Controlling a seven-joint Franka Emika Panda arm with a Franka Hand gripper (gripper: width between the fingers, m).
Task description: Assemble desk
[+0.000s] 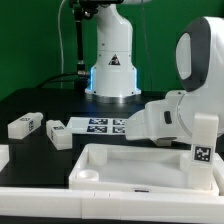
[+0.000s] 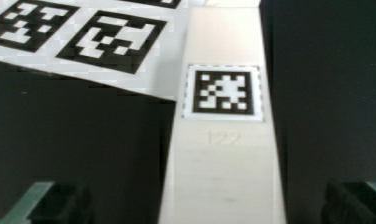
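My gripper should close on the white leg now. In the wrist view, its open fingers are beside both long sides of the leg.
The white desk tabletop lies at the front of the exterior view, its raised rim and a corner socket showing. Two white tagged legs lie at that view's left. In the wrist view another white square leg with a black-and-white tag lies on the dark table beside the marker board. My gripper is open and straddles this leg. Its dark fingertips stand well clear on either side, not touching it. In the exterior view the arm's white hand hides the fingers and this leg.
The marker board lies mid-table in front of the robot base. A further white part is cut off at the exterior view's left edge. A tag sits on an upright white leg near the tabletop's far right.
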